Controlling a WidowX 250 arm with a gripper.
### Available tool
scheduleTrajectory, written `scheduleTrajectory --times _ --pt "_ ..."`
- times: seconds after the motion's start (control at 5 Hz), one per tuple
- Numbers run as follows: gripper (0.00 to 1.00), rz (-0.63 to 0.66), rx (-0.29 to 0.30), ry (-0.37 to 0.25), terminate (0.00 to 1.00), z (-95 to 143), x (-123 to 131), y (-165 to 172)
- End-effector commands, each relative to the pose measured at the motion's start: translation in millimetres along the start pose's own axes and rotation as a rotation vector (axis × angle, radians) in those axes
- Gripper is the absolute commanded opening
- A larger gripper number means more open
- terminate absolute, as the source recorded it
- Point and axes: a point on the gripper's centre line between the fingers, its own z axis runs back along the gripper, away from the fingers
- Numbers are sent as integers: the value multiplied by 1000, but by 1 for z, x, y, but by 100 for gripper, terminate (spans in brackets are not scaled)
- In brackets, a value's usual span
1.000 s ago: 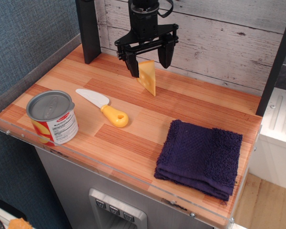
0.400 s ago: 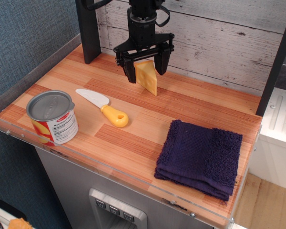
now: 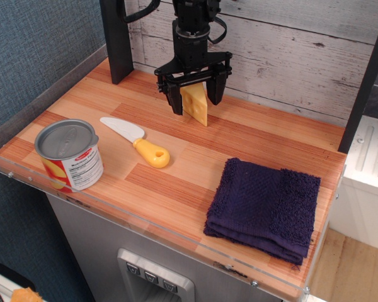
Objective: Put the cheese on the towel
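Note:
My gripper needs to pick up the yellow-orange cheese by its wide end (image 3: 194,95) next, to put the cheese on the dark purple towel (image 3: 264,206).
The cheese (image 3: 197,106) is a yellow-orange wedge standing on its tip end on the wooden table top (image 3: 176,170) near the back middle. My gripper (image 3: 195,99) hangs straight down over it, open, with one black finger (image 3: 174,100) on the cheese's left and the other on its right. The fingers straddle the cheese's upper part with small gaps on each side. The towel (image 3: 264,204) is a dark purple folded cloth lying at the front right of the table, well apart from the cheese.
A toy knife (image 3: 138,143) with a yellow handle and white blade lies left of centre. A tin can (image 3: 69,155) stands at the front left corner. A black post (image 3: 116,38) rises at the back left, and a plank wall (image 3: 290,50) stands behind the table.
My gripper has come down lower around the cheese, and its fingers now reach further along the wedge's sides. The cheese, knife, can and towel have not moved.

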Motion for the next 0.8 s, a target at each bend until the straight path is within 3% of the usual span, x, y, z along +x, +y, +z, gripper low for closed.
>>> scheduleTrajectory --times 0.0,0.6 --pt "0 10 -42 -55 0 18 17 -6" --pt "0 -76 -21 -90 0 52 3 9"
